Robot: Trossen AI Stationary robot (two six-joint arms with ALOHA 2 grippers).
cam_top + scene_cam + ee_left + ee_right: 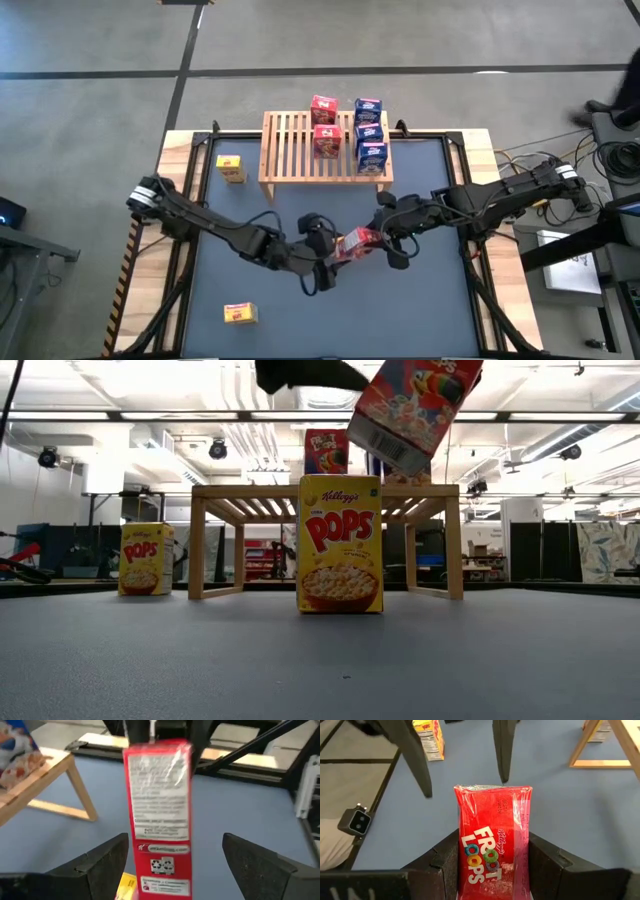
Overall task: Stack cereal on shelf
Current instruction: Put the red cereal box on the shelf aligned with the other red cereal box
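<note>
My left gripper grabs the red cereal box by its loose end (344, 248) next, to take it over for stacking on the shelf (290, 150).
My right gripper (378, 240) is shut on a red cereal box (357, 243), held in the air over the middle of the blue mat; the low view shows the box (415, 405) tilted and high up. My left gripper (322, 268) stands open just left of the box, one finger on either side of its free end (159, 810), touching nothing. The wooden slatted shelf (290, 150) stands at the far side with two red boxes (325, 125) and three blue boxes (370, 132) on its top. My right gripper pinches the red box between its two fingers (447, 862), one on each broad face (461, 851), at the end nearest the wrist. The fingers come level from the table's right and lie along the box. The box is lifted clear, printed front toward the table's front, its free end toward my left gripper.
A yellow box (231, 168) stands on the mat left of the shelf, another (240, 313) near the front left. In the low view a yellow box (340, 543) stands upright in front of the shelf (230, 491). Cables and gear lie off the table's right edge.
</note>
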